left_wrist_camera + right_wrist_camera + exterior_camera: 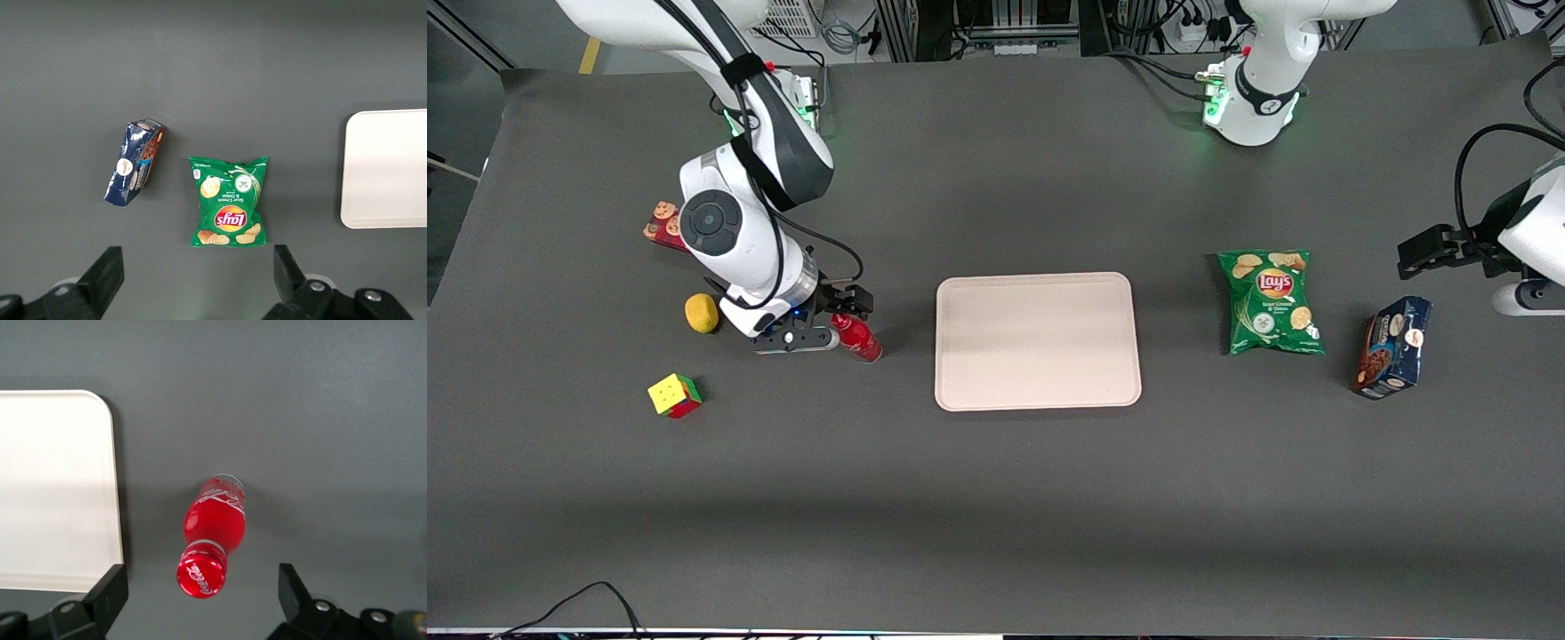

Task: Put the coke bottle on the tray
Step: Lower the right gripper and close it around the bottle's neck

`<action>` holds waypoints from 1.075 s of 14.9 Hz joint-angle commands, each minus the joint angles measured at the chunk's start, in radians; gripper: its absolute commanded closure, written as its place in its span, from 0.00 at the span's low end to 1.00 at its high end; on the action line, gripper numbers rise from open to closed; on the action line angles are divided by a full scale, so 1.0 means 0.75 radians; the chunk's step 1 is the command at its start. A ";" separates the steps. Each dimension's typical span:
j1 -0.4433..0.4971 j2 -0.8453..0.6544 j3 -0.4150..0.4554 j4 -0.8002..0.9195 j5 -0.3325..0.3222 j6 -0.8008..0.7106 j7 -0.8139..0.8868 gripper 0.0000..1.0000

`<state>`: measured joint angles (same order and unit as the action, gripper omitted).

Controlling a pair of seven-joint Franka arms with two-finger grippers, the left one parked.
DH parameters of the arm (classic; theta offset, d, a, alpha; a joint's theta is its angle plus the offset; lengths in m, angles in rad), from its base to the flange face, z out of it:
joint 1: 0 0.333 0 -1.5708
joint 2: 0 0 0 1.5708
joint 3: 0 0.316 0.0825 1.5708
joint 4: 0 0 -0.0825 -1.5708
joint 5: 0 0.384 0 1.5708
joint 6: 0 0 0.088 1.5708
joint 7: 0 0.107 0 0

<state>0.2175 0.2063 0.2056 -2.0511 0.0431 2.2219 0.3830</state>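
My right gripper grabs the coke bottle by its red capped top point(843, 321) next, to set it on the tray point(1037, 340).
The coke bottle point(857, 338) is a small all-red bottle that stands upright on the dark table, beside the tray's short edge at the working arm's end. In the right wrist view I look down on its red cap point(201, 571) with white lettering. My right gripper point(825, 320) hangs just above it, open. The cap sits between the two black fingers point(110, 592) with a gap on each side. The tray point(1037, 340) is large, pale pinkish-beige and bare; it also shows in the right wrist view point(53, 487).
A yellow fruit point(702, 313), a colour cube point(674, 396) and a red cookie box point(662, 227) lie around the working arm. A green Lay's bag point(1272, 302) and a blue cookie box point(1393, 347) lie toward the parked arm's end.
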 commanded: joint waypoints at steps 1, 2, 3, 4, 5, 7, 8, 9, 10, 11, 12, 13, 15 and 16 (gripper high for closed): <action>0.027 0.038 0.008 -0.004 -0.102 0.026 0.111 0.00; 0.027 0.042 0.010 -0.002 -0.106 0.026 0.113 0.00; 0.027 0.042 0.008 -0.002 -0.107 0.026 0.113 0.00; 0.027 0.044 0.010 -0.002 -0.107 0.026 0.113 0.00; 0.027 0.044 0.010 -0.002 -0.107 0.032 0.113 0.00; 0.027 0.044 0.010 -0.004 -0.107 0.050 0.113 0.00; 0.027 0.044 0.010 -0.006 -0.107 0.054 0.113 0.00; 0.027 0.044 0.010 -0.006 -0.107 0.056 0.113 0.06; 0.027 0.042 0.010 -0.006 -0.109 0.056 0.111 0.14; 0.027 0.044 0.010 -0.006 -0.109 0.058 0.111 0.21; 0.027 0.044 0.010 -0.008 -0.109 0.071 0.111 0.24; 0.027 0.044 0.010 -0.016 -0.109 0.081 0.111 0.28; 0.027 0.044 0.010 -0.024 -0.109 0.087 0.105 0.31; 0.027 0.044 0.008 -0.024 -0.109 0.087 0.103 0.36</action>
<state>0.2339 0.2392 0.2099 -2.0567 -0.0153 2.2605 0.4322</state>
